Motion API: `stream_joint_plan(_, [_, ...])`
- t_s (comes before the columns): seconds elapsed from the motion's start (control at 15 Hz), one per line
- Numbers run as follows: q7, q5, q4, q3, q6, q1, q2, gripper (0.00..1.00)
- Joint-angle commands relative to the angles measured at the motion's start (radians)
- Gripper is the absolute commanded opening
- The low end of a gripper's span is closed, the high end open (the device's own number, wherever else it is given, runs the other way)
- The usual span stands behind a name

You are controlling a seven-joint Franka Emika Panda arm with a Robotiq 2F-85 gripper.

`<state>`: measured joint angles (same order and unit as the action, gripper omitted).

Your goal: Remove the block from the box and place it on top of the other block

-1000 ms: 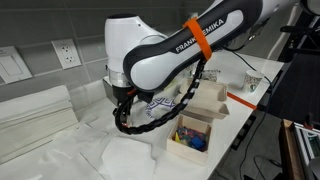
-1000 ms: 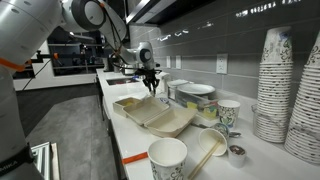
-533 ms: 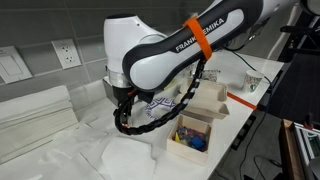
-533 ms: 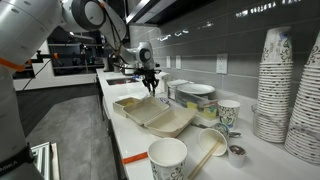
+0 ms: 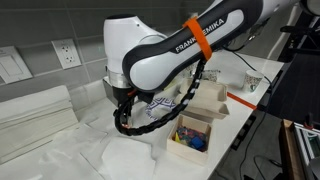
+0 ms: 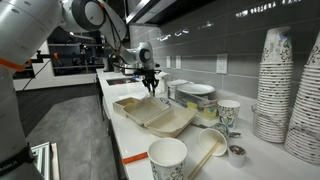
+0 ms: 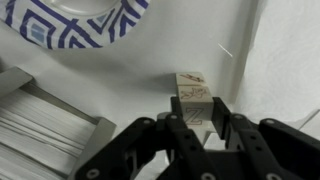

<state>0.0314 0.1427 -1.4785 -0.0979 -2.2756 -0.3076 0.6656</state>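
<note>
My gripper holds the pale block with its lower edge flush on the red-marked block, so it should release the pale block.
In the wrist view my gripper is shut on a pale wooden block with a dark letter on its face. A block face with red-orange marks touches it just beyond the fingertips; I cannot tell whether that is a second block. Both sit low over the white counter. In an exterior view the gripper points down at the counter. In an exterior view the arm hides the gripper, and a small tan box stands behind an open box of coloured pieces.
A blue-patterned paper plate lies close by, also seen under the arm. A stack of white sheets lies beside the gripper. Tan clamshell trays, paper cups and tall cup stacks fill the counter.
</note>
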Motion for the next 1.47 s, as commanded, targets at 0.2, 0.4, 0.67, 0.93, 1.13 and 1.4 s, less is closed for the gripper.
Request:
stream_joint_plan(0.2, [0.024, 0.017, 0.015, 0.006, -0.005, -0.009, 0.023, 0.09])
stream_joint_plan(0.4, [0.019, 0.013, 0.012, 0.002, -0.004, -0.007, 0.015, 0.60])
stream_joint_plan(0.67, [0.016, 0.010, -0.011, -0.002, 0.024, -0.006, -0.025, 0.89])
stream_joint_plan(0.93, [0.048, 0.006, -0.039, -0.001, 0.100, -0.013, -0.088, 1.00])
stream_joint_plan(1.13, [0.079, -0.014, -0.063, -0.013, 0.197, -0.008, -0.150, 1.00])
stream_joint_plan(1.4, [0.065, -0.046, -0.158, -0.034, 0.200, 0.021, -0.250, 1.00])
